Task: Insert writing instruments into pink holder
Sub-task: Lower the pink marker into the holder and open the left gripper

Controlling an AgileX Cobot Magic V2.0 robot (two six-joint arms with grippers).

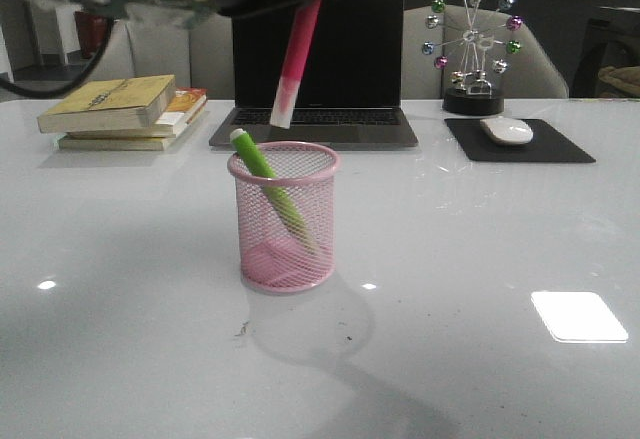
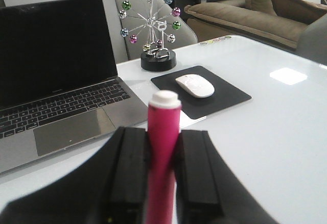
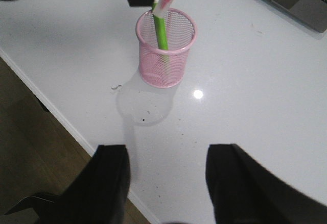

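Note:
My left gripper holds the marker, and in the front view the pink-red marker's lower tip (image 1: 282, 119) is above the pink holder's rim (image 1: 285, 159), so it should lower the marker before letting go.
The pink cup (image 1: 284, 217) stands upright on the white table, also seen in the right wrist view (image 3: 165, 48). A lime green marker (image 1: 270, 187) leans inside it, white tip up over the rim (image 3: 161, 30). The pink-red marker (image 1: 297, 59) hangs tilted, white tip down, just above the cup's opening. My left gripper (image 2: 163, 142) is shut on the pink-red marker (image 2: 163, 147); in the front view the gripper is lost in the dark at the top. My right gripper (image 3: 167, 155) stands open and empty, high above the table's near edge.
Behind the cup sits an open laptop (image 1: 316, 59). A stack of books (image 1: 125, 109) lies at the back left. At the back right are a black mouse pad with a white mouse (image 1: 507, 130) and a ball ornament (image 1: 473, 49).

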